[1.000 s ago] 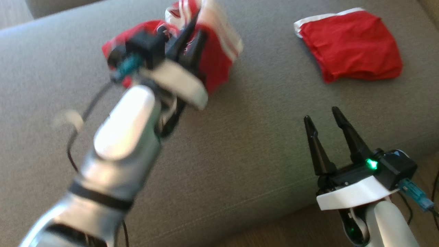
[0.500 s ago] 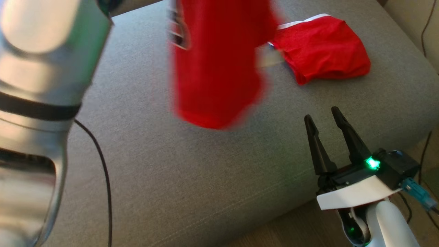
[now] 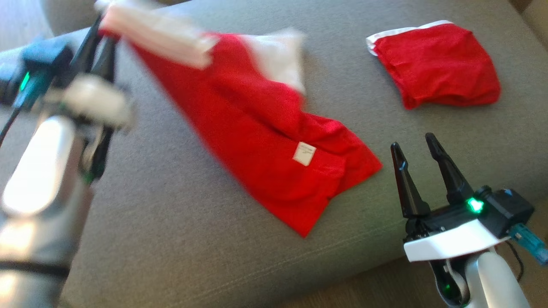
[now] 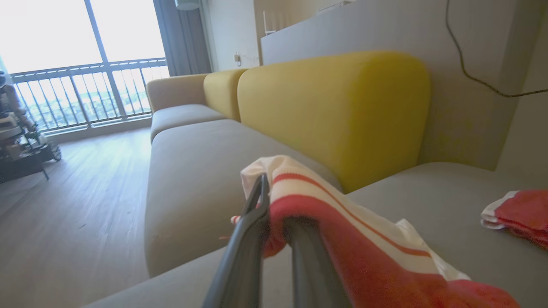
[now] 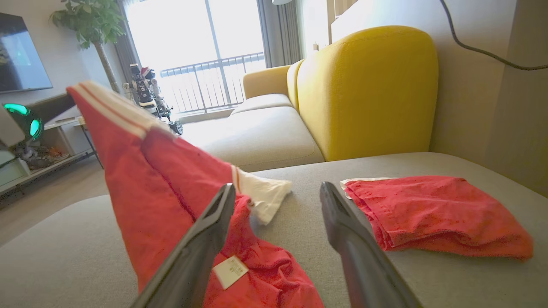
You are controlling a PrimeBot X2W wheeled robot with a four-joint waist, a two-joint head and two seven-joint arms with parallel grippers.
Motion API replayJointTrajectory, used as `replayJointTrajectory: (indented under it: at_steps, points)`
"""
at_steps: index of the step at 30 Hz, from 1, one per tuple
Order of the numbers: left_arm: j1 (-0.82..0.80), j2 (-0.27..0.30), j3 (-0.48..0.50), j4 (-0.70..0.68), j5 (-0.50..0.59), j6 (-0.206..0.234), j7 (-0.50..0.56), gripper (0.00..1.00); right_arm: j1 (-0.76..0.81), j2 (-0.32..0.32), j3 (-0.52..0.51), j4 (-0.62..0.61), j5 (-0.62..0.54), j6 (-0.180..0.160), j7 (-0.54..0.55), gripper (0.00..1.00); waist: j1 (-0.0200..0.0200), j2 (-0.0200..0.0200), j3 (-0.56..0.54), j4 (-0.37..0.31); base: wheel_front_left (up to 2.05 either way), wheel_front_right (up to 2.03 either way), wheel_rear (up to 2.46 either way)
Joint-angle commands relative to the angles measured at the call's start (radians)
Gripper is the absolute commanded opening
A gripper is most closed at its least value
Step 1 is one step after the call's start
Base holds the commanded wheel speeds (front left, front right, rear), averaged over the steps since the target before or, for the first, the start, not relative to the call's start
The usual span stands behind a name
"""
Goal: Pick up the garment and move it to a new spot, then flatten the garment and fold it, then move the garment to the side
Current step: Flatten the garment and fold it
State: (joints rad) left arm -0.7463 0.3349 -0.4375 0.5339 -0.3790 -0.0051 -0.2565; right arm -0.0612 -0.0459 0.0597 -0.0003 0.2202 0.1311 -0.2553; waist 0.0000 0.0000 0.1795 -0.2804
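I should next grab the garment by its plain red hem (image 3: 355,177) with my right gripper. Then I can flatten the garment on the grey cushion (image 3: 180,222).
The garment (image 3: 257,128) is red with a white striped hem and a small white label. It stretches from the upper left down to the middle of the grey sofa cushion (image 3: 180,222), where its lower end lies. My left gripper (image 3: 96,45) is shut on the striped hem, holding that end up; in the left wrist view the hem (image 4: 342,214) is pinched between the fingers of that gripper (image 4: 276,214). My right gripper (image 3: 413,143) stands open and empty just right of the garment's lower corner. In the right wrist view the garment (image 5: 162,179) hangs left of the open right gripper (image 5: 278,188).
A second red garment (image 3: 436,64) lies folded at the cushion's back right, also seen as a folded red garment (image 5: 428,214). A yellow backrest (image 5: 368,90) rises behind the cushion. Wooden floor (image 3: 385,286) begins past the cushion's front edge, below my right gripper.
The left arm has swung to the left with the garment. The cloth, which hung in the air, now trails across the cushion. The right gripper stays put.
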Motion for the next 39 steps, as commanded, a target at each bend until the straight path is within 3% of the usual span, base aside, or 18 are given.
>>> replayJointTrajectory:
  at_steps: [1, 7, 10, 11, 17, 23, 29, 39]
  points:
    - [-0.009, 0.063, 0.075, -0.059, -0.007, 0.014, -0.005, 0.0, 0.002, -0.004, 0.016, -0.035, -0.01, 0.0, -0.006, 1.0, 0.0, 0.0, 0.014, 0.018, 0.0, 0.0, 0.0]
    - [0.19, 0.117, 0.186, -0.125, 0.033, 0.031, -0.005, 0.02, 0.019, -0.004, 0.047, 0.041, 0.016, 0.0, -0.006, 1.0, 0.0, 0.0, 0.032, 0.068, 0.0, 0.0, 0.0]
    - [0.248, 0.115, 0.225, -0.144, 0.061, 0.039, -0.005, 0.63, 0.015, -0.004, 0.086, 0.11, 0.062, 0.0, -0.006, 1.0, 0.0, 0.0, 0.03, 0.091, 0.0, 0.0, 0.0]
    - [0.267, 0.11, 0.236, -0.153, 0.072, 0.048, -0.005, 1.0, 0.011, -0.004, 0.099, 0.14, 0.087, 0.0, -0.006, 1.0, 0.0, 0.0, 0.028, 0.099, 0.0, 0.0, 0.0]
    - [0.363, 0.063, 0.296, -0.217, 0.112, 0.068, -0.005, 1.0, -0.072, -0.004, 0.178, 0.321, 0.182, 0.0, -0.006, 1.0, 0.0, 0.0, 0.025, 0.13, 0.0, 0.0, 0.0]
    - [0.452, 0.005, 0.327, -0.329, 0.147, 0.076, -0.005, 1.0, -0.139, -0.004, 0.195, 0.444, 0.233, 0.0, -0.006, 1.0, 0.0, 0.0, 0.015, 0.158, 0.0, 0.0, 0.0]
    - [0.568, -0.069, 0.335, -0.472, 0.199, 0.078, -0.005, 1.0, -0.171, -0.004, 0.193, 0.487, 0.274, 0.0, -0.006, 1.0, 0.0, 0.0, 0.012, 0.177, 0.0, 0.0, 0.0]
    - [0.66, -0.156, 0.334, -0.563, 0.262, 0.059, -0.005, 1.0, -0.177, -0.004, 0.215, 0.53, 0.321, 0.0, -0.006, 1.0, 0.0, 0.0, 0.014, 0.213, 0.0, 0.0, 0.0]
